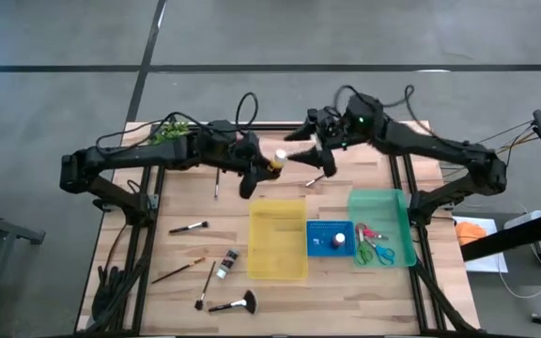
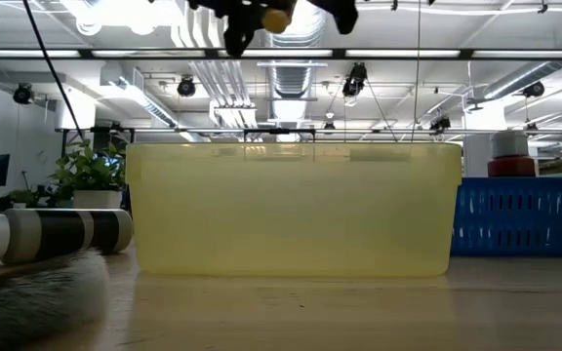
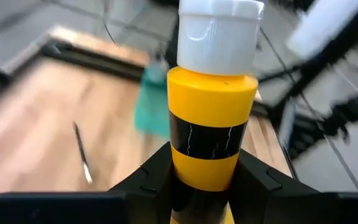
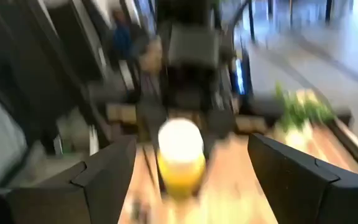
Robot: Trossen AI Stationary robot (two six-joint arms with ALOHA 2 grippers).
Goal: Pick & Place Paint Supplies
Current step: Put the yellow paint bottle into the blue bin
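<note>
My right gripper should next grab the yellow paint bottle by its white cap (image 1: 281, 154) to put it into the blue tray (image 1: 323, 246).
A yellow paint bottle (image 3: 211, 112) with a black band and a white cap is held by my left gripper (image 1: 259, 167), well above the table's far middle. In the low view the bottle (image 2: 276, 17) shows at the top edge. My right gripper (image 1: 302, 156) is open and faces the bottle's cap (image 4: 180, 142) from the table's right. Its fingers stand wide on either side and short of the bottle. Thin brushes (image 1: 188, 226), a fan brush (image 1: 235, 303) and a black bottle (image 1: 228, 263) lie flat on the near left of the table. My left gripper pinches the yellow bottle by its lower body (image 3: 204, 177), below the black band, between its two fingers (image 3: 149, 180). It comes from the table's left. The bottle is lifted clear of the table, and its white cap (image 1: 281, 155) points toward the right arm.
A yellow tray (image 1: 278, 238) sits near the middle. A blue tray (image 1: 319, 231) holding a red bottle is next to it. A green tray (image 1: 381, 208) holds scissors (image 1: 374, 246). A leafy plant (image 1: 169, 131) stands at the far left. Thin brushes (image 1: 217, 183) lie below the arms.
</note>
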